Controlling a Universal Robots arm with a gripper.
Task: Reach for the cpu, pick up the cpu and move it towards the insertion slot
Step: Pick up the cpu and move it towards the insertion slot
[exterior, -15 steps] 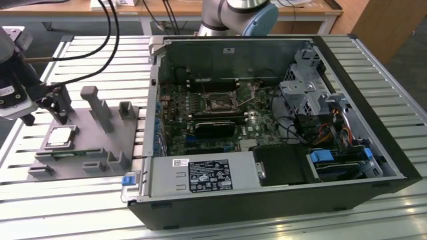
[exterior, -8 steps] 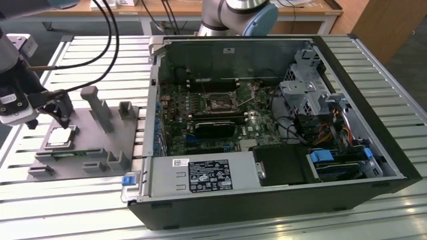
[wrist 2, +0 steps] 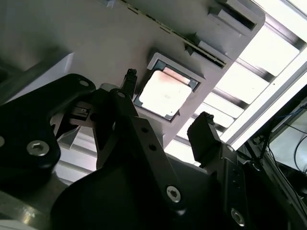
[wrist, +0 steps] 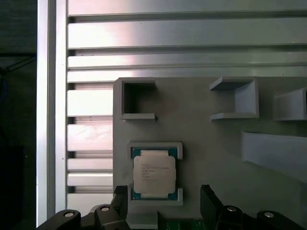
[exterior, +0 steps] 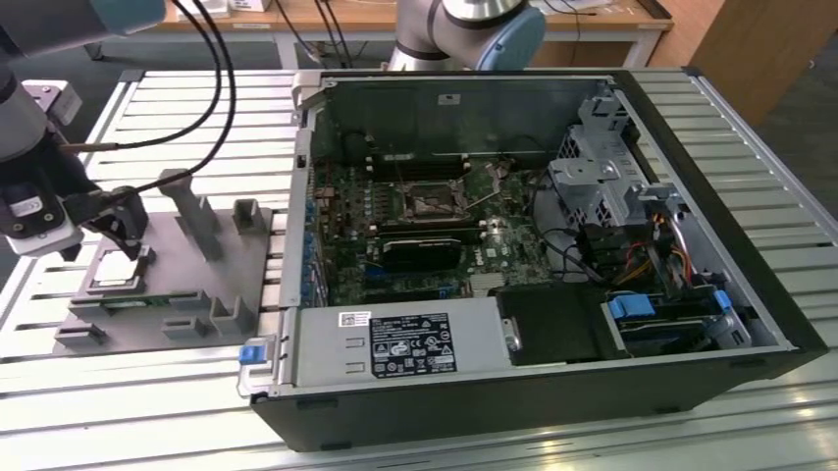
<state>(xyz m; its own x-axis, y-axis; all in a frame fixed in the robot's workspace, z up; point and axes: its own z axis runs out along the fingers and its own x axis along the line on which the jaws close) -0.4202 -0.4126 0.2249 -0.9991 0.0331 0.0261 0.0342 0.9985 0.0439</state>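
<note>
I need to lower my gripper before I close it on the CPU. My fingers are above the CPU, so they would miss the CPU if I closed now.
The cpu lies flat in a shallow recess of the grey plastic tray, at the exterior view's left. Its silvery top shows in both wrist views. My gripper hovers just above it, open. The black fingers stand on either side of the chip without touching it. In the second wrist view the gripper straddles the chip with a gap on each side. The insertion slot is the dark square socket on the motherboard inside the open computer case, far from the gripper.
Upright posts rise from the tray beside the gripper. The open computer case fills the middle and right, with a black finned block below the socket. Everything rests on a slatted aluminium table. Cables hang over the table.
</note>
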